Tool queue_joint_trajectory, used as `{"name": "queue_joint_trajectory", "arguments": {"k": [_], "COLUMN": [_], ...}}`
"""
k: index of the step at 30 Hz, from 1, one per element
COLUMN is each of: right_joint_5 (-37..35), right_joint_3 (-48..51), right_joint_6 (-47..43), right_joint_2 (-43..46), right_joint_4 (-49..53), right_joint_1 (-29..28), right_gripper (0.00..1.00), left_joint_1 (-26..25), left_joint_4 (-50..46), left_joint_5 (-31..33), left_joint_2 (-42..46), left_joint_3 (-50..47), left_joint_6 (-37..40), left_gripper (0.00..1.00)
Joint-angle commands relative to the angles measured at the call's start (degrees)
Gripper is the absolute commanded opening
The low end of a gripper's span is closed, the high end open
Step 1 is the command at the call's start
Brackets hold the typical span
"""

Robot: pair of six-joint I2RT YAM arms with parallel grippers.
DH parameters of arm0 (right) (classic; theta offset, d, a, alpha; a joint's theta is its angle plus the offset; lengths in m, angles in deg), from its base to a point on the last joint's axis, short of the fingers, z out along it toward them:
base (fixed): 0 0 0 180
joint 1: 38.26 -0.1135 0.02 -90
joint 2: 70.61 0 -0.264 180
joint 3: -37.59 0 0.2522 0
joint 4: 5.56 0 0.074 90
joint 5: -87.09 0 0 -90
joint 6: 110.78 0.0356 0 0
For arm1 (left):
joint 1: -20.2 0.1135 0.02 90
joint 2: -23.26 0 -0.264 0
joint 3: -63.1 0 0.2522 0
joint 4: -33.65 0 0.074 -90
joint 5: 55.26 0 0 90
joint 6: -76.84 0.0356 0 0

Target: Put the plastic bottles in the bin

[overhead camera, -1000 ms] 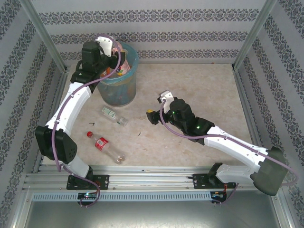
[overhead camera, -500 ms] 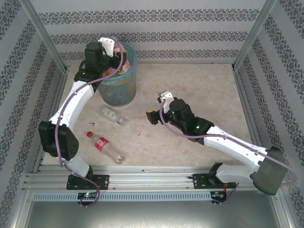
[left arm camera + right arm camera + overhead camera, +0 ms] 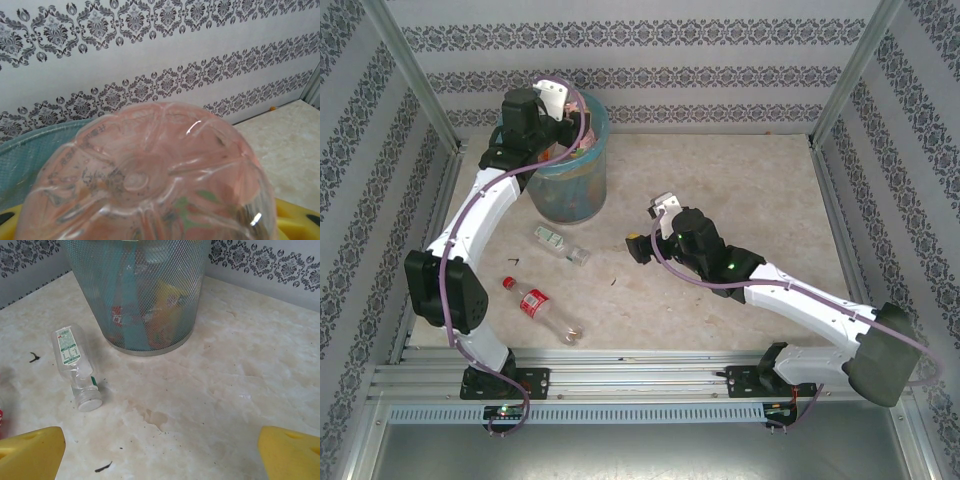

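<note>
The pink plastic bottle (image 3: 584,128) is inside the bin's rim and over the bin's opening, so it would land inside, and my left gripper should open now.
The round light-blue bin (image 3: 570,190) stands at the back left, with several bottles showing through its mesh wall (image 3: 145,295). My left gripper (image 3: 560,112) is over its rim, shut on a pink plastic bottle (image 3: 584,128). That bottle's base (image 3: 150,175) faces the left wrist camera, above the bin's rim (image 3: 30,150). My right gripper (image 3: 640,245) hangs open over the table's middle, nothing between its yellow fingers (image 3: 30,455). A clear bottle with a green-white label (image 3: 560,244) (image 3: 74,365) lies in front of the bin. A red-capped, red-labelled bottle (image 3: 538,305) lies nearer the front left.
Patterned walls and metal posts (image 3: 410,70) close in the beige table (image 3: 740,180) at the back and both sides. A metal rail (image 3: 640,380) runs along the front edge. Small dark specks (image 3: 34,357) lie on the tabletop.
My left arm has carried the pink bottle a little farther over the bin's opening. My right gripper has edged slightly left and stays open.
</note>
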Motion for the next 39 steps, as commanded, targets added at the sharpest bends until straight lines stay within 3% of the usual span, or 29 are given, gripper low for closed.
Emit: {"name": "queue_joint_trajectory", "arguments": {"k": [1, 4, 7, 9, 17, 24, 27, 39], "right_joint_5": [1.25, 1.26, 1.43, 1.40, 2.77, 2.99, 2.26, 1.82], "right_joint_3": [-0.85, -1.07, -1.52, -1.47, -2.21, -2.74, -1.89, 0.64], "right_joint_6": [1.03, 0.95, 0.77, 0.93, 1.63, 1.29, 1.23, 2.20], "right_joint_2": [-0.38, -0.22, 0.14, 0.23, -1.46, -1.08, 0.32, 1.54], "right_joint_4": [-0.92, -0.63, -0.25, -0.33, -0.71, -0.06, 0.25, -0.03], "right_joint_1": [0.59, 0.57, 0.60, 0.56, 0.59, 0.59, 0.60, 0.67], "right_gripper": [0.98, 0.98, 0.98, 0.98, 0.98, 0.98, 0.98, 0.98], "left_joint_1": [1.39, 1.43, 1.37, 1.37, 1.53, 1.53, 1.37, -0.66], "left_joint_4": [-9.05, -10.31, -11.25, -10.87, -9.83, -16.82, -19.11, -29.15], "left_joint_5": [0.01, -1.07, -0.89, 0.37, 2.12, -0.48, 1.42, -3.20], "left_joint_2": [-4.13, -3.26, -1.01, 1.07, 3.67, -7.65, -10.99, -21.08], "left_joint_3": [-1.80, 1.08, 4.60, 6.22, 9.44, 20.56, 23.90, 35.85], "left_joint_6": [2.87, 0.87, -1.28, -2.31, -5.21, -11.50, -12.06, -9.33], "left_gripper": [0.58, 0.65, 0.79, 1.00, 1.00, 1.00, 1.00, 1.00]}}
